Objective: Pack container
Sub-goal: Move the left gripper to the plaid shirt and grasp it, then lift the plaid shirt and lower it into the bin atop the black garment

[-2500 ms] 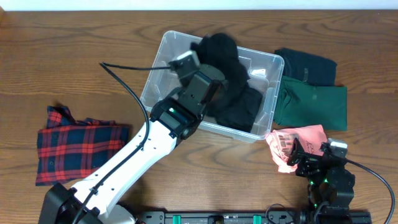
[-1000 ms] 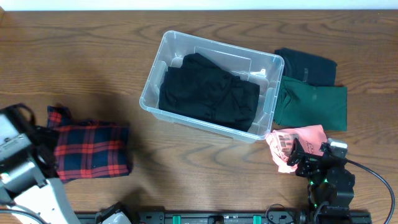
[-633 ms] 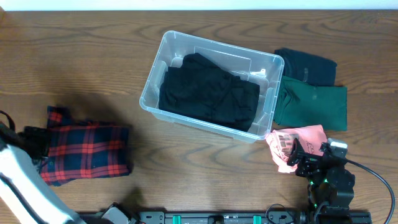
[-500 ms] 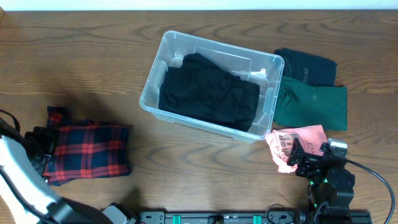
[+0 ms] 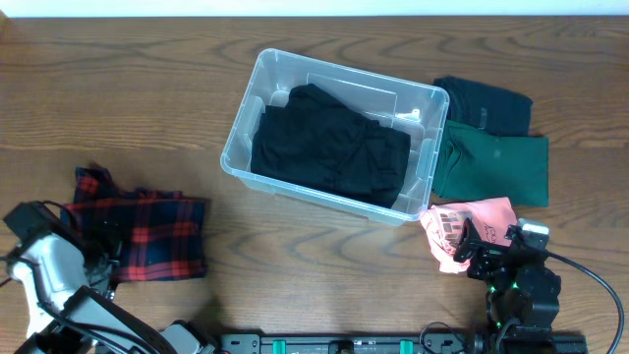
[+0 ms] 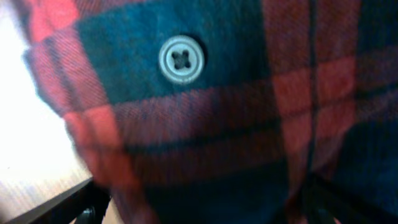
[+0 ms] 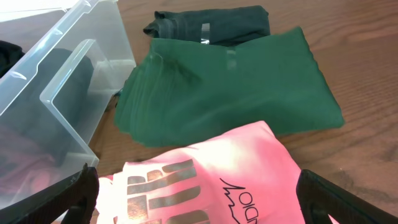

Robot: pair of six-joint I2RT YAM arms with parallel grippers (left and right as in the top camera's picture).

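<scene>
The body of the plaid shirt [image 5: 142,236] should stay free to lay inside the container, so the left gripper needs to grip the shirt next by its edge away from the container, near the grey button.
The clear container [image 5: 239,128] stands at the table's middle with a black garment [image 5: 329,147] lying in it. At the left lies a red-and-blue plaid shirt [image 5: 142,236]. My left gripper [image 5: 106,258] is down on the shirt's left edge. In the left wrist view the plaid cloth [image 6: 205,118] and a grey button [image 6: 181,59] fill the frame, and the left gripper [image 6: 205,211] is open with cloth between its wide jaws. My right gripper [image 7: 208,205] is open over a pink shirt [image 7: 205,180], beside the container's corner [image 7: 68,68].
A folded green garment [image 5: 491,167] and a darker one [image 5: 482,103] lie right of the container, with the pink shirt [image 5: 467,224] in front of them. The right wrist view shows the green garment [image 7: 230,87] and the darker one [image 7: 208,25] beyond the pink shirt.
My left arm has left the container, with the black garment staying inside, and has swung left and come down onto the plaid shirt. The right arm has not moved.
</scene>
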